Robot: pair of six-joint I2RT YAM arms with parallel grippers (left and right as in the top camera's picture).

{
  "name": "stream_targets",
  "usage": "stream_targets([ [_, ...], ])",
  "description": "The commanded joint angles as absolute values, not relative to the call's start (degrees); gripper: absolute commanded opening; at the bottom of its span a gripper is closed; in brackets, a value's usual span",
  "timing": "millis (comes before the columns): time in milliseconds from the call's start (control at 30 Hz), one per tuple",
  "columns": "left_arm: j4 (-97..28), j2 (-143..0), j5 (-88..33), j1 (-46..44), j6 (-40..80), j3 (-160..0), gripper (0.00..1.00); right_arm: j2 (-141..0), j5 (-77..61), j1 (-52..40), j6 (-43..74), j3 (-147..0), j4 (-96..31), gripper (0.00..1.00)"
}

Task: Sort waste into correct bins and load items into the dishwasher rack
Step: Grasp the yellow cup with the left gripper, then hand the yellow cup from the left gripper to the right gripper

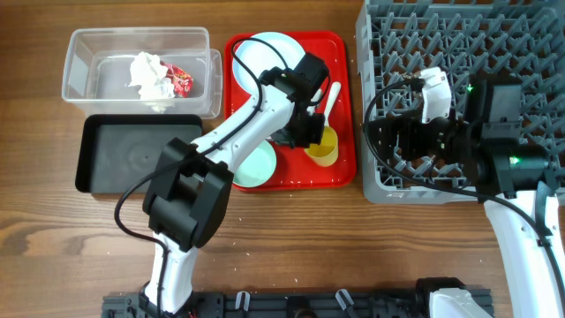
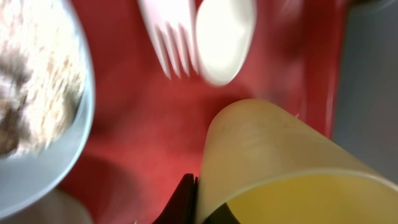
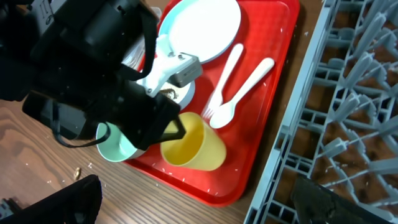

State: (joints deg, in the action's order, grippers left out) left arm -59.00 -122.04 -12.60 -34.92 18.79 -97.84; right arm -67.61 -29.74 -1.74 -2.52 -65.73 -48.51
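Next, my right gripper takes hold of the yellow cup's base end (image 3: pixel 217 153), opposite the held rim, to load the cup inverted in the rack.
My left gripper (image 1: pixel 311 132) (image 2: pixel 202 199) is shut on the rim of the yellow cup (image 1: pixel 324 147) (image 2: pixel 280 162) (image 3: pixel 193 146), one finger inside and one outside. The cup is tilted over the red tray (image 1: pixel 344 172) (image 3: pixel 273 99). The white fork (image 2: pixel 171 37) (image 3: pixel 221 87) and spoon (image 2: pixel 224 37) (image 3: pixel 249 84) lie beside it. A bowl with rice-like food scraps (image 2: pixel 37 93) sits left of the cup. The light blue plate (image 1: pixel 269 53) (image 3: pixel 205 25) is at the tray's back, and a mint bowl (image 1: pixel 256 168) (image 3: pixel 112 149) at its front. My right gripper (image 1: pixel 397 141) (image 3: pixel 196 183) is open and empty at the grey rack's (image 1: pixel 530 53) (image 3: pixel 348 93) front left.
A clear tub (image 1: pixel 84 62) at the back left holds the white tissue (image 1: pixel 150 75) and red wrapper (image 1: pixel 181 81). A black tray (image 1: pixel 132 155) lies in front of it. Small crumbs dot the red tray and the table near it.
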Motion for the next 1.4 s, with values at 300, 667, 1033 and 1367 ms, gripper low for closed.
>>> stream_targets([
  [300, -63.6, -113.7, -62.3, -18.6, 3.7, -99.5, 0.04, -72.6, -51.4, -2.0, -0.5, -66.9, -43.0, 1.00],
  [667, -64.8, -113.7, -80.4, -17.8, 0.0, -99.4, 0.04, -78.6, -68.2, -2.1, -3.4, -66.9, -34.3, 1.00],
  [1033, -63.9, -113.7, -84.8, -18.3, 0.0, -99.4, 0.04, -78.6, -68.9, -5.0, -2.7, -66.9, -29.8, 0.85],
  [1367, -63.9, -113.7, -84.8, -19.6, 0.0, -99.4, 0.04, -78.6, -68.7, -6.0, 0.6, -66.9, -25.5, 0.59],
])
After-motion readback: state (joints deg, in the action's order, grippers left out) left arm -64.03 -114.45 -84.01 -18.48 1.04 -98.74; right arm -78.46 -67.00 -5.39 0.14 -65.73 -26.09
